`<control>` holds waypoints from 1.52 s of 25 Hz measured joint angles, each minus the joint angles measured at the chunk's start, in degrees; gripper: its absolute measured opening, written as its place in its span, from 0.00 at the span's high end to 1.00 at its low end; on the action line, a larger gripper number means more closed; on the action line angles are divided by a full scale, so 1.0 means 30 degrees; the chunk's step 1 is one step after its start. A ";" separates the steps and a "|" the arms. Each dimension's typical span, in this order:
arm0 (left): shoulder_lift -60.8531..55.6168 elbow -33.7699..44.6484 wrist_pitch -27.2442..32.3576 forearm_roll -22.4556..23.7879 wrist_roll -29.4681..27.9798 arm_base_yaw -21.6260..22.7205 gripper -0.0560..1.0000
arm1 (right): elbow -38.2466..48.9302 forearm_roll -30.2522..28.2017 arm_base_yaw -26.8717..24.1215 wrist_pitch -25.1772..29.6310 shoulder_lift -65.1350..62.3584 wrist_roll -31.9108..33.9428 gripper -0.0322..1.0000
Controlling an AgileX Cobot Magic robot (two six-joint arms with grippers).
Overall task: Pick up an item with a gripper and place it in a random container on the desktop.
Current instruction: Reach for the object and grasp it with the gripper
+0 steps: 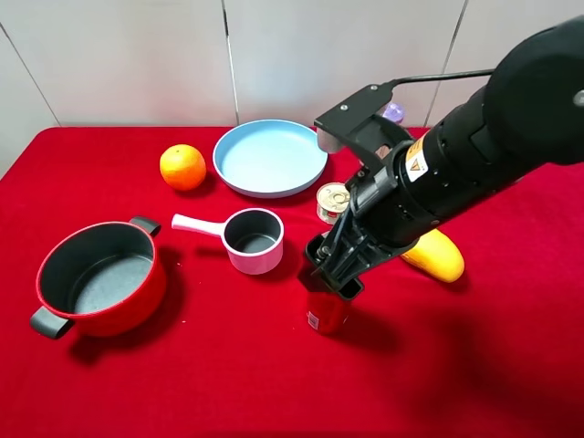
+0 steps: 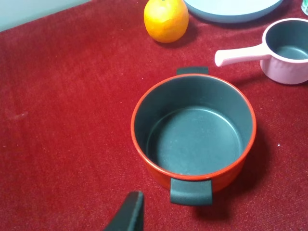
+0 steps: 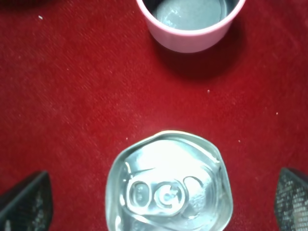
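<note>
My right gripper next needs to grab the red can by its pull-tab top end (image 3: pixel 168 187), so that it can place the can in a container.
The red can (image 1: pixel 327 315) stands upright on the red cloth desktop (image 1: pixel 210 374), right of and nearer than the pink saucepan (image 1: pixel 254 239). My right gripper (image 1: pixel 333 274) hangs directly over the can. In the right wrist view it (image 3: pixel 159 199) is open, with one black finger (image 3: pixel 26 202) on each side of the silver pull-tab top (image 3: pixel 168 185) and apart from it. The saucepan (image 3: pixel 192 24) is empty. Of my left gripper only one fingertip (image 2: pixel 129 214) shows, above the cloth near the red pot.
A red two-handled pot (image 1: pixel 55 265) sits empty at the left, also in the left wrist view (image 2: pixel 144 110). A blue plate (image 1: pixel 269 157), an orange (image 1: pixel 182 167), a short gold-lidded tin (image 1: pixel 332 201) and a yellow object (image 1: pixel 436 255) lie around.
</note>
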 joint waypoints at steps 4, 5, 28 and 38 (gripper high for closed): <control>0.0000 0.0000 0.0000 0.0000 0.0000 0.0000 0.01 | 0.0000 -0.0017 0.0000 -0.0074 0.0466 0.0000 0.30; 0.0000 0.0000 0.0000 0.0000 0.0000 0.0000 0.01 | 0.0000 -0.0017 0.0000 -0.0116 0.0559 0.0000 0.30; 0.0000 0.0000 0.0000 0.0000 0.0000 0.0000 0.01 | 0.0000 -0.0043 0.0000 -0.1452 0.3416 0.0000 0.30; 0.0000 0.0000 0.0000 0.0000 0.0000 0.0000 0.01 | -0.0066 -0.0043 0.0000 -0.1747 0.4159 0.0000 0.30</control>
